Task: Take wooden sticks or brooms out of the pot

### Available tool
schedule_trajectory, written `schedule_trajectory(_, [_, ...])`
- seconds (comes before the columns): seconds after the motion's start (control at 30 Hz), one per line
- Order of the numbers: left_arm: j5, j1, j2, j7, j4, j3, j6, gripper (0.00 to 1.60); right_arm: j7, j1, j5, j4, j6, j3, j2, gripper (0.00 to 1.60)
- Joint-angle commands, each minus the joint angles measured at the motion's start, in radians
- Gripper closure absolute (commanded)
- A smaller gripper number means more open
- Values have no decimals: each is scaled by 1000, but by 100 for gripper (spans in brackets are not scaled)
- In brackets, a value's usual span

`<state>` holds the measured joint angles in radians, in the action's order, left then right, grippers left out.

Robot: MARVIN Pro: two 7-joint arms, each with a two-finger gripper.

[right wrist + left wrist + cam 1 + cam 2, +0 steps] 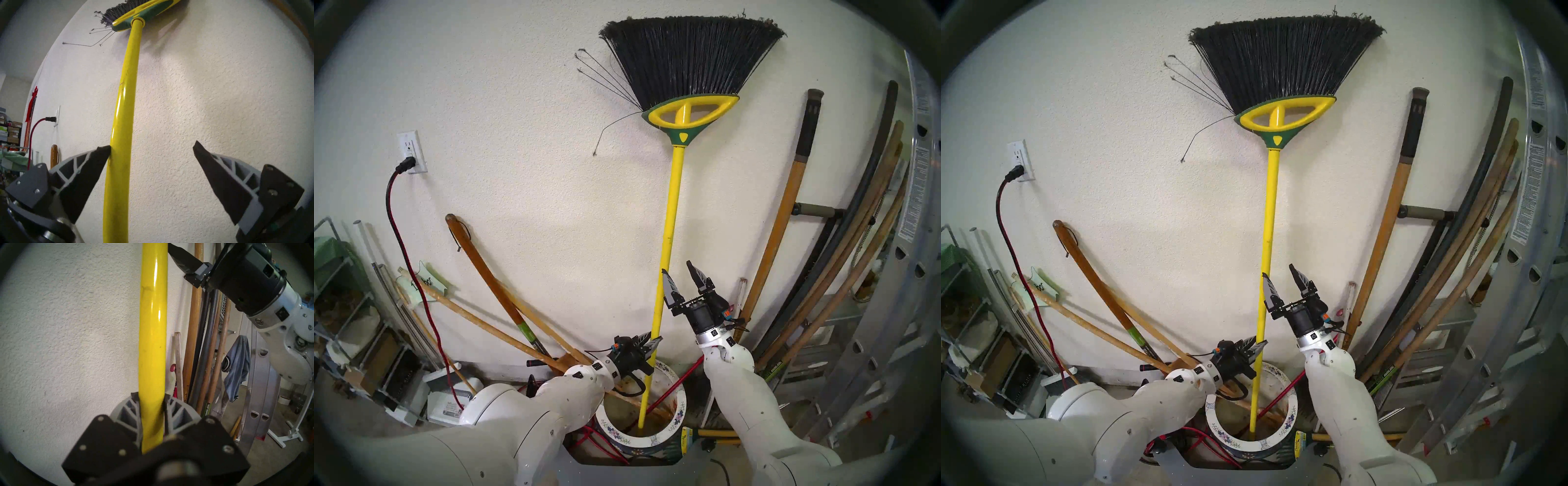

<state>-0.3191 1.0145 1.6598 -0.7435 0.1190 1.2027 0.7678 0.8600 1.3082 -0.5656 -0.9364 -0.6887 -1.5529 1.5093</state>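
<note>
The broom's wide bristle head [690, 60] stands high on the pole, so the right gripper should next grab the pole near its middle [664, 271] to steady it.
The broom [670, 230] stands upright in the white flowered pot [639, 441], with its yellow pole down and its black bristles up against the wall. My left gripper [655, 342] is shut on the yellow pole just above the pot's rim. In the left wrist view the fingers [129, 411] clamp the pole [152, 327]. My right gripper [676, 268] is open, higher up. In the right wrist view the pole [124, 110] runs between its fingers and touches the left fingertip [102, 152]. The pole's foot rests inside the pot [1246, 444].
Brown wooden poles [504, 305] lean left from the pot, and a thin red rod [673, 387] crosses it. Long tool handles [789, 203] and an aluminium ladder [907, 237] crowd the right. A red-black cord hangs from the wall socket [410, 152]. A shelf [341, 305] stands left.
</note>
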Motion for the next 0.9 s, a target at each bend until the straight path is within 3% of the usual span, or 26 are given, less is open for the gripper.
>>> schedule_trajectory(0.0, [2, 32, 6, -25, -5, -6, 10, 160, 2, -126, -1, 45, 48, 12, 8, 0])
schedule_trajectory(0.03, [2, 32, 6, -24, -5, -7, 11, 160, 3, -104, 1, 21, 52, 12, 11, 0])
schedule_trajectory(0.37, [1, 34, 6, -34, -6, -11, 23, 160, 31, -206, 6, 120, 84, 35, 22, 0])
schedule_trajectory(0.4, [1, 34, 6, -35, -6, -11, 25, 160, 33, -208, 5, 123, 85, 36, 22, 19])
schedule_trajectory(0.43, [0, 34, 6, -36, -6, -11, 26, 160, 37, -218, 5, 136, 85, 38, 22, 102])
schedule_trajectory(0.47, [0, 34, 6, -36, -6, -11, 26, 160, 37, -218, 5, 136, 85, 38, 22, 102])
schedule_trajectory(0.5, [0, 35, 6, -36, -6, -11, 28, 160, 43, -224, 4, 145, 87, 40, 22, 160])
schedule_trajectory(0.87, [-7, 33, -8, -22, -8, -10, 35, 160, 119, -262, -18, 193, 92, 32, 18, 160])
